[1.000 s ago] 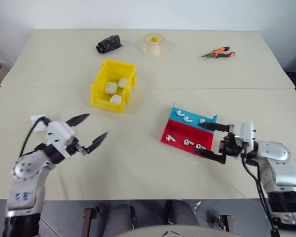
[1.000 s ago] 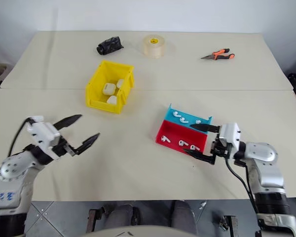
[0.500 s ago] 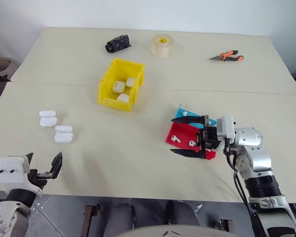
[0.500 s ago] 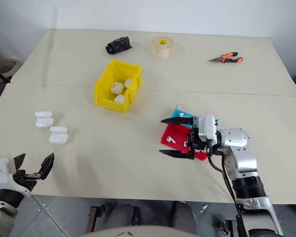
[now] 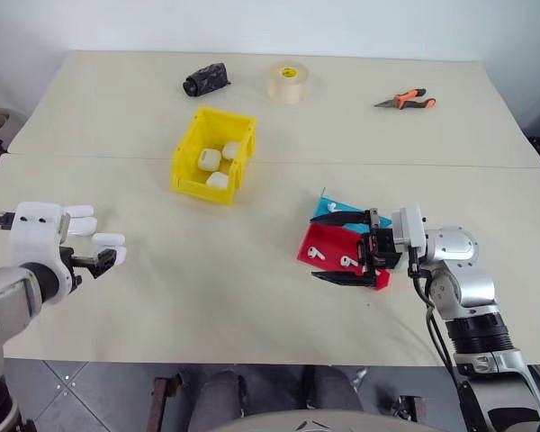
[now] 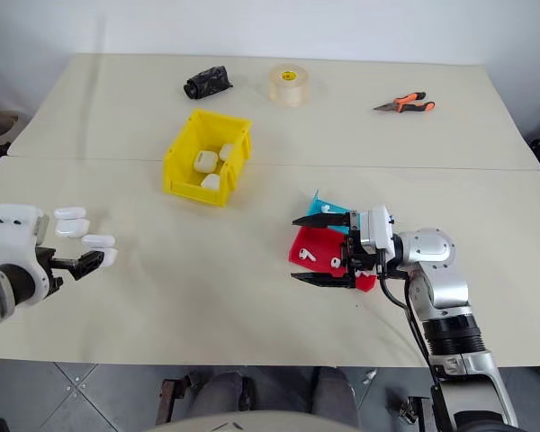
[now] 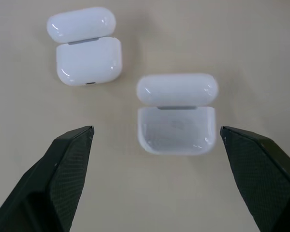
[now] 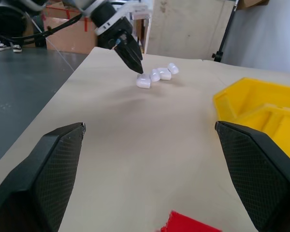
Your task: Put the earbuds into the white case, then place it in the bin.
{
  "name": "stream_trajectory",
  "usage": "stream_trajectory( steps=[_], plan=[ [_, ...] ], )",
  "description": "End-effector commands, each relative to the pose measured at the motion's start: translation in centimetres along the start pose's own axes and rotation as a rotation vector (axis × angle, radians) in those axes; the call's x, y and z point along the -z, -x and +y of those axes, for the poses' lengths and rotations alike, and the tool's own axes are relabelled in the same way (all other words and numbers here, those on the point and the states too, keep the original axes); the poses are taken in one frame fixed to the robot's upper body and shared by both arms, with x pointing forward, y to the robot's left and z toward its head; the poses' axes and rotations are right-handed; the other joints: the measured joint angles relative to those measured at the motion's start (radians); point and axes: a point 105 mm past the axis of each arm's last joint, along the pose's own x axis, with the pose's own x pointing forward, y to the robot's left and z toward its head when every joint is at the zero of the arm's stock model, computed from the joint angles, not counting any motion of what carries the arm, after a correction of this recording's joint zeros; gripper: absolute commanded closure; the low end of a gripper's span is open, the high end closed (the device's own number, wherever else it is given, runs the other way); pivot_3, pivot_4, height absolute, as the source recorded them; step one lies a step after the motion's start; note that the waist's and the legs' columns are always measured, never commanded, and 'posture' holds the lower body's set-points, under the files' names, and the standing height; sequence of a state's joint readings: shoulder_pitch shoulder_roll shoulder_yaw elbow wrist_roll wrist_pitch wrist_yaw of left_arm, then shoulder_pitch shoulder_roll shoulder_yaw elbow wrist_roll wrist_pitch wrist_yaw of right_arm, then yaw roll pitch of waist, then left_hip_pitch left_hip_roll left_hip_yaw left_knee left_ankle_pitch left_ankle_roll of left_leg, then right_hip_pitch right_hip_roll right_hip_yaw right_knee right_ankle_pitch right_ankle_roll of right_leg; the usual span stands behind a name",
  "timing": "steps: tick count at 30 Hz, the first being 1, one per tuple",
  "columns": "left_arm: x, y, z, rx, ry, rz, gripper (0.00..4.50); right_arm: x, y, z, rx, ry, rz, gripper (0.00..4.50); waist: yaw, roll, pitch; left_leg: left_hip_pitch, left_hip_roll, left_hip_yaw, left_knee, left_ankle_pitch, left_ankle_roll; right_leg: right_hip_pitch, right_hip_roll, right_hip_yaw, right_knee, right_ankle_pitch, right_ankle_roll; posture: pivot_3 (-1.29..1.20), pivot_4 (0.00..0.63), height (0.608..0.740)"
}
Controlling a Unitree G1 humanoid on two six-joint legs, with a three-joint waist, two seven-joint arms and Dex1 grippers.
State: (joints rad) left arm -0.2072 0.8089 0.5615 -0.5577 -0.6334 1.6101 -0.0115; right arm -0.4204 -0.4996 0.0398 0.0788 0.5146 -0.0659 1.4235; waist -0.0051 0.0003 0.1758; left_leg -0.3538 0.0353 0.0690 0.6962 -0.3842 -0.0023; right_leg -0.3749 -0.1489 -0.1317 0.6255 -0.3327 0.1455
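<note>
My left gripper will move down before it closes. Its fingers are high above the nearer white case (image 7: 176,129) in the left wrist view, so they would miss it if they closed now.
Two white cases lie at the table's left edge. The nearer white case (image 7: 176,118) has its lid folded back and looks solid and smooth. The other white case (image 7: 87,48) lies just beyond it. My left gripper (image 7: 155,129) hangs open above the nearer case, apart from it, and is also seen from the head (image 6: 81,264). Earbuds (image 5: 319,254) lie in the red and blue tray (image 5: 378,279). My right gripper (image 5: 319,245) stands open over the tray, holding nothing. The yellow bin (image 5: 187,180) holds three white cases.
At the far side of the table lie a black bundle (image 5: 204,79), a roll of tape (image 5: 283,79) and orange-handled pliers (image 5: 405,97). A seam runs across the table behind the bin.
My left arm has swung out to the left and tipped its gripper down over the two cases, which it hid before. The right gripper moved left over the tray, then stayed. The camera shifted.
</note>
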Motion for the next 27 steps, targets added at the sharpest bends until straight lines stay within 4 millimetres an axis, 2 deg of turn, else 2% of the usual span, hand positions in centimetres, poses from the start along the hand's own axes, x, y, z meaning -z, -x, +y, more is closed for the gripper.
stream_trajectory(
  steps=[1, 14, 27],
  plan=[
    [-1.0, -0.8, 0.5, 0.0, 0.032, 0.015, 0.05, -1.0, -0.5, 0.2, -0.005, 0.044, -0.033, 0.0, 0.001, 0.0, 0.0, 0.0, 0.0, 0.0, 0.0, 0.0, 0.0, 0.0, 0.0, 0.0, 0.0, 0.0, 0.0, 0.0, 0.15, 0.74],
    [0.2, -2.3, -1.2, 0.055, 0.088, 0.063, 0.05, -0.9, -0.4, 0.9, 0.03, 0.043, -0.032, 0.0, 0.001, 0.0, 0.0, -0.001, 0.0, -0.001, 0.001, 0.0, 0.0, 0.0, 0.0, 0.001, 0.001, 0.0, 0.0, 0.0, 0.15, 0.74],
    [1.3, -2.8, -2.2, 0.011, 0.189, 0.044, 0.05, -0.2, -0.6, 1.3, 0.044, 0.016, -0.04, 0.0, 0.004, 0.0, 0.0, 0.0, -0.002, -0.003, 0.002, 0.0, 0.0, 0.001, -0.001, 0.002, 0.002, 0.0, 0.0, 0.0, 0.15, 0.74]
  ],
)
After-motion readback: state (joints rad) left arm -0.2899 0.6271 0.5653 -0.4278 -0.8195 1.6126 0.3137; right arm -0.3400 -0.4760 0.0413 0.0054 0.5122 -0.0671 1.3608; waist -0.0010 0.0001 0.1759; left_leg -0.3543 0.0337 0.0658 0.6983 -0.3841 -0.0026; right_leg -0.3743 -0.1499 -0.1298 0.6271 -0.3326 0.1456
